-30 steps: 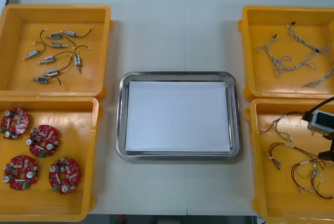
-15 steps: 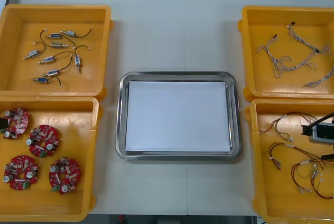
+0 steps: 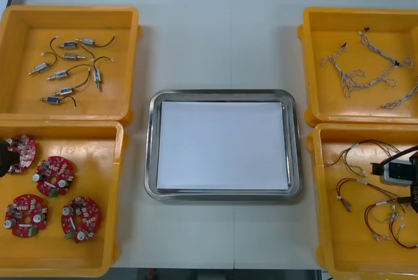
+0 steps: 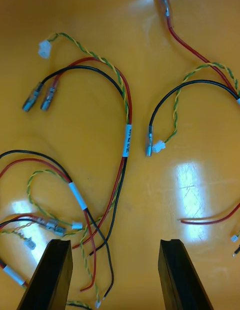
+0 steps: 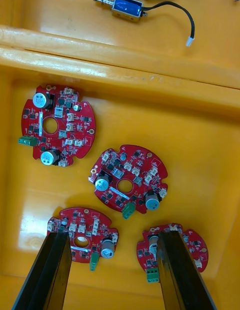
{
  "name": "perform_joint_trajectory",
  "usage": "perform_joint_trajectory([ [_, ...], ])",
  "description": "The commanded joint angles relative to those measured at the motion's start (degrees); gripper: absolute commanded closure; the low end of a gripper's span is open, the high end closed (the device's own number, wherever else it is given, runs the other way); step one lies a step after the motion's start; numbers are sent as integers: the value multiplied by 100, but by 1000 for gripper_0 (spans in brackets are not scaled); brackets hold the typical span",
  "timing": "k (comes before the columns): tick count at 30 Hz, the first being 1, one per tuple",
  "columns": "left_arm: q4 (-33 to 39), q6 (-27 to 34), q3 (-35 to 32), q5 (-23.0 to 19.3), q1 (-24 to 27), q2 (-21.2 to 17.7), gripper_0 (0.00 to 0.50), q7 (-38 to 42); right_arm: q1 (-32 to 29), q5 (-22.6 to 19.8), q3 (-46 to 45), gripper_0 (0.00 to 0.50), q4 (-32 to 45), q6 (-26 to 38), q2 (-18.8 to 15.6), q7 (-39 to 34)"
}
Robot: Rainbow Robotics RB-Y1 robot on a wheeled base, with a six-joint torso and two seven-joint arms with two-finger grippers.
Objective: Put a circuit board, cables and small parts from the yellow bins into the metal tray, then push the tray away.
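The red and black cable needs to be grabbed by its white label [image 4: 127, 140] with my right gripper next, so that it can go into the metal tray.
My left gripper [image 5: 114, 236] hangs open over the near left yellow bin [image 3: 110, 162], which holds several round red circuit boards [image 3: 54, 175]. In the left wrist view one board [image 5: 82, 235] lies by one finger and another board [image 5: 172, 252] by the other. My right gripper [image 4: 115, 242] is open above the near right yellow bin [image 3: 333, 241], over a tangle of red, black and yellow cables [image 4: 125, 134]. From the front the right gripper [image 3: 400, 174] shows at the right edge. The metal tray [image 3: 222, 94], white inside, sits between the bins.
The far left bin [image 3: 124, 51] holds several small metal parts [image 3: 62, 74] with black leads. The far right bin [image 3: 313, 51] holds twisted blue and white cables [image 3: 366, 74]. Bare table lies beyond the tray and in front of it.
The right gripper has slid toward the near left over its cable bin. The left arm's dark tip has come into view at the left edge beside the boards.
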State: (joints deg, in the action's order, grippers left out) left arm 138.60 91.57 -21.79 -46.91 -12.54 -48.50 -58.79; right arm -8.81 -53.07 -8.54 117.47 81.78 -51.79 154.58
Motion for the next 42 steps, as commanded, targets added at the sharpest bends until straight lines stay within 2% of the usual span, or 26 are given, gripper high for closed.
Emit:
perform_joint_trajectory([
  [1,105,-87,61,76,-258,78,0,-564,-121,174,423,0,-207,-356,81,42],
  [14,70,-236,79,68,-425,52,0,-1214,-130,481,722,0,-471,-382,415,42],
  [23,-308,-746,149,-47,-531,43,0,-2005,-121,675,871,0,-629,-453,512,42],
  [32,-334,-807,290,24,-531,-1,0,-2137,-121,763,871,0,-743,-470,512,42],
  [33,-334,-816,298,24,-531,-10,0,-2137,-121,763,871,39,-752,-470,512,42],
  [34,-343,-825,325,50,-539,-19,0,-2146,-121,771,871,125,-743,-470,512,42],
  [36,-369,-878,351,41,-539,-28,0,-2172,-121,771,871,338,-752,-479,512,42],
  [38,-404,-922,378,41,-531,-36,0,-2199,-121,771,871,440,-752,-479,512,42],
  [40,-440,-974,395,50,-531,-36,0,-2225,-121,763,871,487,-752,-479,512,42],
  [42,-492,-1018,413,50,-531,-45,0,-2269,-121,754,880,500,-743,-479,520,42],
])
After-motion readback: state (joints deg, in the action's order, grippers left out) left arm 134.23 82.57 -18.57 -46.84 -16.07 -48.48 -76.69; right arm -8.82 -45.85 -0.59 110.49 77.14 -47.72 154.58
